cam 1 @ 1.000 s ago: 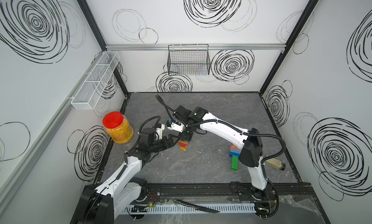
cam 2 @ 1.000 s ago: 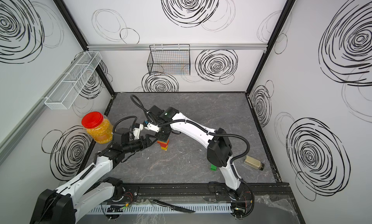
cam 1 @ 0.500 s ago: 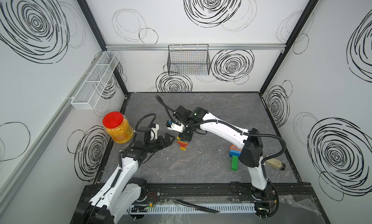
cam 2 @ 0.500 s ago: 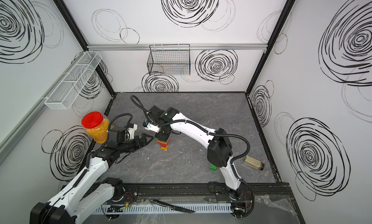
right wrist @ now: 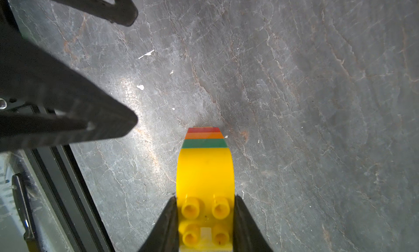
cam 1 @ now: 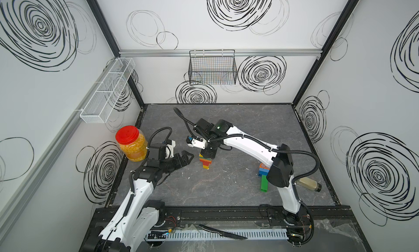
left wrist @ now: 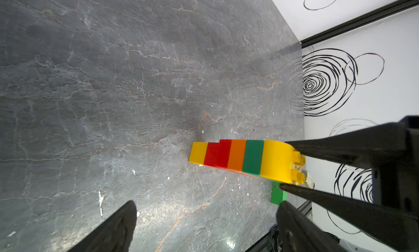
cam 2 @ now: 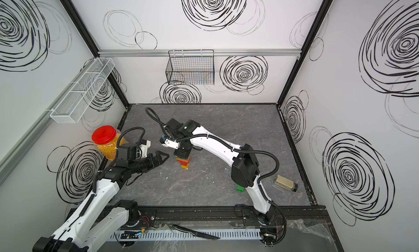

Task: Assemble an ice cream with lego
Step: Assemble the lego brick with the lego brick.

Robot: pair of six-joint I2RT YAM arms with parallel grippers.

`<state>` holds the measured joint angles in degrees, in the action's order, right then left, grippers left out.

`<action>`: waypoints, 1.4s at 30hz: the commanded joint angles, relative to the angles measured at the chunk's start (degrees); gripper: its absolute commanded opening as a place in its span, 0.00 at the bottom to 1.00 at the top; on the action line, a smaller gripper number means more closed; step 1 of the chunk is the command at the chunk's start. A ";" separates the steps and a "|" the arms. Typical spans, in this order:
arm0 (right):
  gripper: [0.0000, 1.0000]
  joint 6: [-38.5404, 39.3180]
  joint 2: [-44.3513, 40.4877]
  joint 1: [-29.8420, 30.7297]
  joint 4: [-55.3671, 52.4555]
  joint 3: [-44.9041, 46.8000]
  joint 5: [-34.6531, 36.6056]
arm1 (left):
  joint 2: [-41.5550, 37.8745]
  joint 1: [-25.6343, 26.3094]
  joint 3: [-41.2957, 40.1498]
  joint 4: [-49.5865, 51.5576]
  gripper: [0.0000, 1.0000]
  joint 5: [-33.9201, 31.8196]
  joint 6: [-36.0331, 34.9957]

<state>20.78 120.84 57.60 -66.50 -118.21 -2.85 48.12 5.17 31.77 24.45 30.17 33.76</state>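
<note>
The robot's right gripper needs to open, as the lego stack (cam 1: 205, 161) would stay standing with its yellow bottom brick on the flat grey table.
A lego stack (cam 1: 205, 161) (cam 2: 185, 163) stands upright on the grey table, left of centre. From the bottom it is yellow, red, orange and green, with a rounded yellow brick (right wrist: 205, 171) (left wrist: 275, 159) on top. My right gripper (cam 1: 207, 155) (right wrist: 205, 202) is shut on that top brick, one finger on each side. My left gripper (cam 1: 187, 158) (cam 2: 162, 157) (left wrist: 207, 207) is open and empty, a little left of the stack and apart from it. More lego (cam 1: 263, 171), blue, orange and green, lies partly hidden behind the right arm, and a green brick (left wrist: 278, 195) shows there.
A red-lidded jar (cam 1: 132, 144) of yellow grains stands at the left wall, behind the left arm. A small bottle (cam 2: 285, 183) lies at the front right. A knife (cam 1: 223, 232) rests on the front rail. A black wire basket (cam 1: 213, 68) and a white one (cam 1: 108, 90) hang on the walls.
My left gripper has opened wide and drawn back to the left, away from the stack. The right gripper and the stack have stayed in place.
</note>
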 commanded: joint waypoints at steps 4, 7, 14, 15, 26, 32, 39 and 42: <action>0.13 1.46 5.52 0.41 -7.37 1.87 2.40 | -0.84 -0.69 2.29 0.93 0.99 0.98 -1.81; 0.17 1.33 4.86 0.40 -6.98 2.49 2.63 | -0.92 -0.78 2.42 1.11 0.99 0.86 -1.94; 0.26 1.29 3.97 0.67 -5.88 2.12 3.28 | -0.92 -1.20 2.63 1.39 0.99 0.87 -2.18; 0.28 1.28 3.97 0.67 -5.80 1.97 3.36 | -1.04 -1.28 2.63 1.48 0.99 0.85 -2.20; 0.37 1.24 4.06 0.76 -5.57 0.62 4.99 | -1.22 -1.74 2.95 2.19 0.99 0.76 -2.55; 0.46 1.04 4.19 0.93 -5.56 -0.44 5.49 | -1.24 -1.92 3.08 2.42 0.99 0.76 -2.73; 0.51 0.93 3.40 0.93 -4.52 -0.62 5.22 | -1.61 -2.33 3.12 3.16 0.99 0.93 -3.08; 0.55 0.82 3.18 0.93 -4.23 -0.50 5.56 | -1.80 -2.44 3.22 3.50 0.99 1.03 -3.26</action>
<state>21.10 125.40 58.13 -69.32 -118.69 2.11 47.11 3.25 33.26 27.20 30.65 31.86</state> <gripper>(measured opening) 0.545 0.992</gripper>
